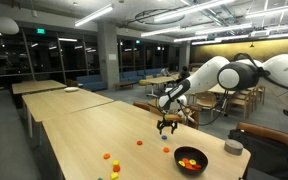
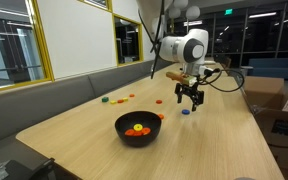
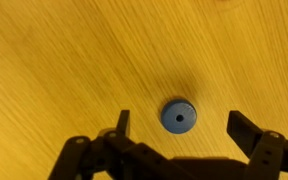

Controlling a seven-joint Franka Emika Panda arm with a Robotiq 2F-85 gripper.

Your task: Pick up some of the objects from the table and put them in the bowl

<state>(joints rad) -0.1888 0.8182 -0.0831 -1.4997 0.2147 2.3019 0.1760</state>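
Observation:
It isn't time to close on the top of the blue piece (image 1: 164,137) (image 3: 179,116) yet: a gap to my gripper's fingers shows from the outside. My gripper would miss it if I closed now, so I need to first lower it.
In the wrist view a small blue round piece (image 3: 179,116) with a centre hole lies on the pale wood table (image 3: 64,60), between the spread fingers of my gripper (image 3: 180,119), which is open and empty. In both exterior views the gripper (image 1: 167,126) (image 2: 190,99) hangs just above the table, with the blue piece (image 2: 185,111) under it. The black bowl (image 1: 191,160) (image 2: 138,129) holds orange, red and yellow pieces and stands near the table's end. Loose orange and red pieces (image 1: 140,143) (image 2: 119,99) are scattered on the table (image 1: 84,130) (image 2: 214,140).
A small grey round container (image 1: 233,147) sits beside the table's end. An orange piece (image 2: 163,115) lies between the bowl and the gripper. More pale tables (image 1: 44,88) and chairs (image 1: 246,100) stand farther back. A bench (image 2: 44,95) runs along the window wall.

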